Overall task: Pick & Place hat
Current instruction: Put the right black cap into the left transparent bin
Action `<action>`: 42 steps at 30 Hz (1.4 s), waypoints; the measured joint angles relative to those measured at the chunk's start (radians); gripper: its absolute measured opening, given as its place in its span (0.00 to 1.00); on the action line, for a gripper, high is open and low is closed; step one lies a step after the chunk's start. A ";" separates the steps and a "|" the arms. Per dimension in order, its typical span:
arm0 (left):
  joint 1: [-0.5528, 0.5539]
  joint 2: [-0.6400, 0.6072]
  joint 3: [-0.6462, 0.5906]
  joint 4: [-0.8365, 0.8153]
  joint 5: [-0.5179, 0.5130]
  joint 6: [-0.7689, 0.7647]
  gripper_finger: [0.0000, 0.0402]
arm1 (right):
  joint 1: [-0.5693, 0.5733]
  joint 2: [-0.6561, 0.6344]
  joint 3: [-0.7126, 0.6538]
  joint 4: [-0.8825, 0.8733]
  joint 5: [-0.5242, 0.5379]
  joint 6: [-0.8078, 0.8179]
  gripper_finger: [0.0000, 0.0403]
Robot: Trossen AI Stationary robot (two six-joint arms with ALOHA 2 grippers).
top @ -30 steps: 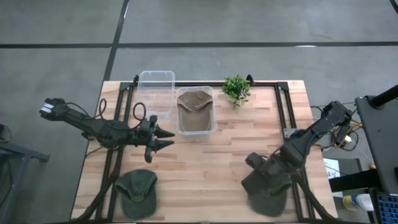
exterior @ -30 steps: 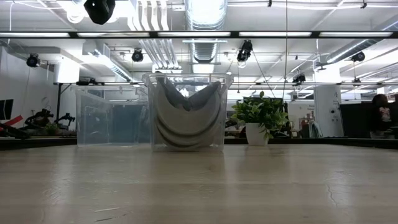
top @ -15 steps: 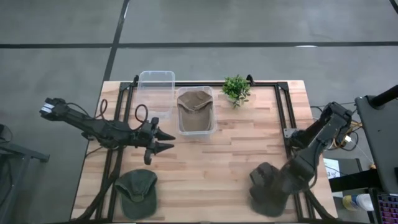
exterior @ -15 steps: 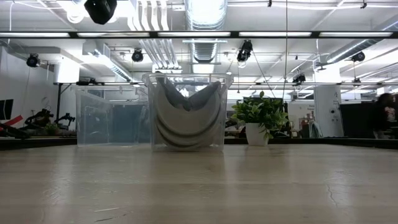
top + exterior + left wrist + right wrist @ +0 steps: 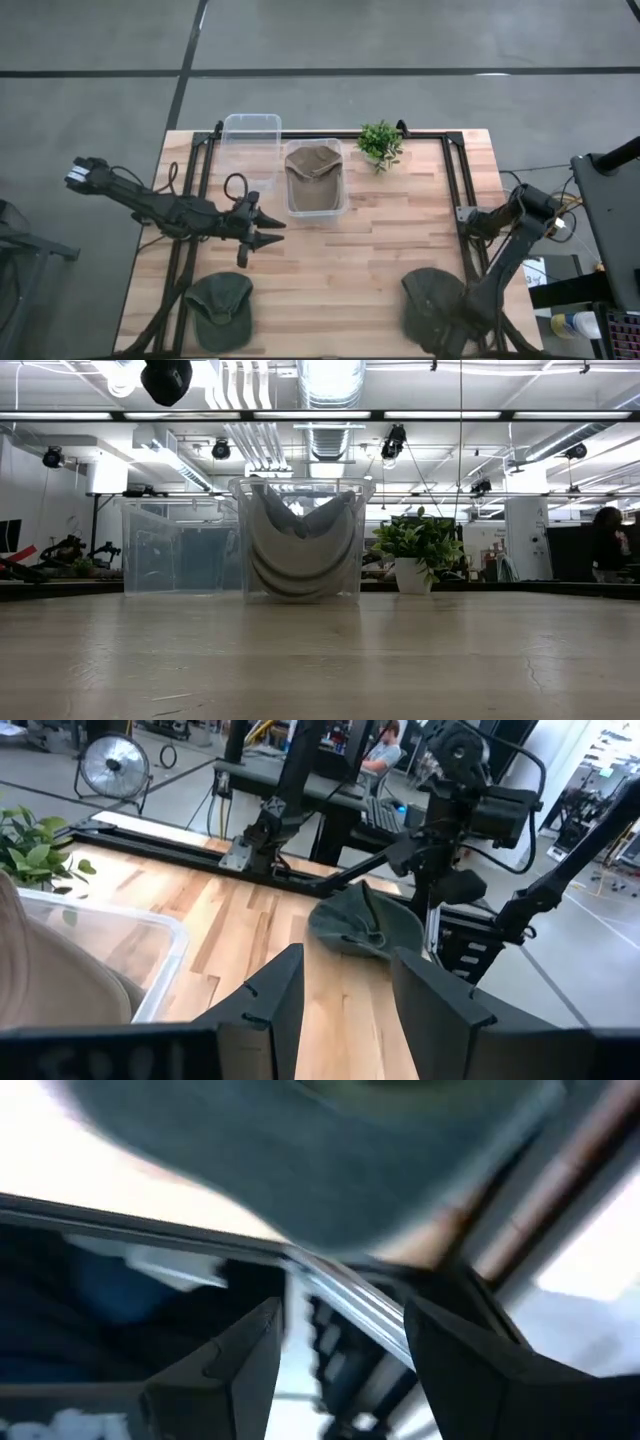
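Note:
I should next grab the green hat by its brim's side edge [image 5: 446, 325] with my right gripper to pick and place it. That leaves its top [image 5: 430, 287] free.
Two dark green hats lie flat on the table near its near edge: one at the left [image 5: 220, 308], one at the right [image 5: 430, 295], the latter also in the left wrist view [image 5: 365, 920]. A tan hat [image 5: 314, 178] sits in a clear bin [image 5: 343, 205], also seen in the low view [image 5: 300, 550]. My right gripper [image 5: 452, 335] is open at the near edge, beside the right hat's near rim; in its wrist view [image 5: 345, 1360] the blurred hat [image 5: 330, 1170] lies beyond the fingers. My left gripper [image 5: 265, 232] [image 5: 345, 990] hovers open left of the table's centre.
An empty clear bin [image 5: 250, 145] stands left of the filled one, and a small potted plant [image 5: 380, 142] is at the far edge. Black frame rails [image 5: 455, 200] run along the table's sides. Bare wood lies between the two green hats.
My right gripper has swung back from above the right green hat toward the table's near edge, so more of the hat now shows. My left gripper has drifted slightly toward the right.

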 joint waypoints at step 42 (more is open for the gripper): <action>0.001 0.025 0.000 0.005 0.001 0.001 0.36 | 0.041 0.064 -0.186 0.055 0.168 0.077 0.34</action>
